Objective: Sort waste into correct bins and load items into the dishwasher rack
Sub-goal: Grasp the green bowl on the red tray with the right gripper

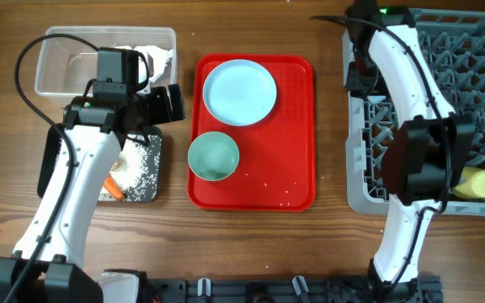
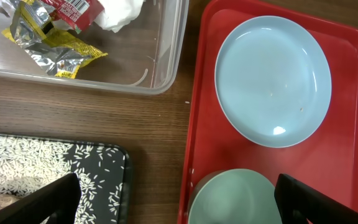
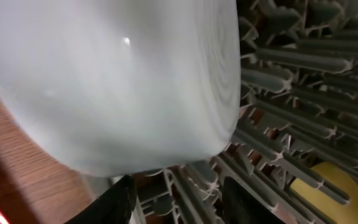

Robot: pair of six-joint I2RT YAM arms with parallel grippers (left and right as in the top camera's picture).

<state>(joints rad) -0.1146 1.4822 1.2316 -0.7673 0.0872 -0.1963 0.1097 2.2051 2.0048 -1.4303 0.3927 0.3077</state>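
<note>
My right gripper grips the teal bowl's rim on the side facing the rack [image 1: 237, 158] next, one finger inside, to load it into the dishwasher rack [image 1: 477, 94].
My left gripper [image 2: 179, 208] stands open above the table strip between the black tray [image 2: 114, 152] and the red tray [image 2: 197, 124]. The teal bowl [image 2: 235, 199] lies just under its right finger. The light-blue plate [image 1: 240, 91] sits at the red tray's far end. Rice [image 2: 42, 162] and a carrot piece [image 1: 114, 187] lie on the black tray. Wrappers [image 2: 55, 43] and a white napkin [image 2: 120, 12] lie in the clear tub [image 1: 53, 59]. My right gripper [image 3: 182, 199] is open low in the grey rack [image 1: 478, 76], with a pale bowl [image 3: 104, 81] resting just beyond its fingertips, outside the jaws.
A yellow cup [image 1: 478, 181] lies in the rack's near right corner. A few rice grains [image 1: 268, 187] are scattered on the red tray's near part. The right arm crosses the rack's left side. Dark rails run along the table's front edge.
</note>
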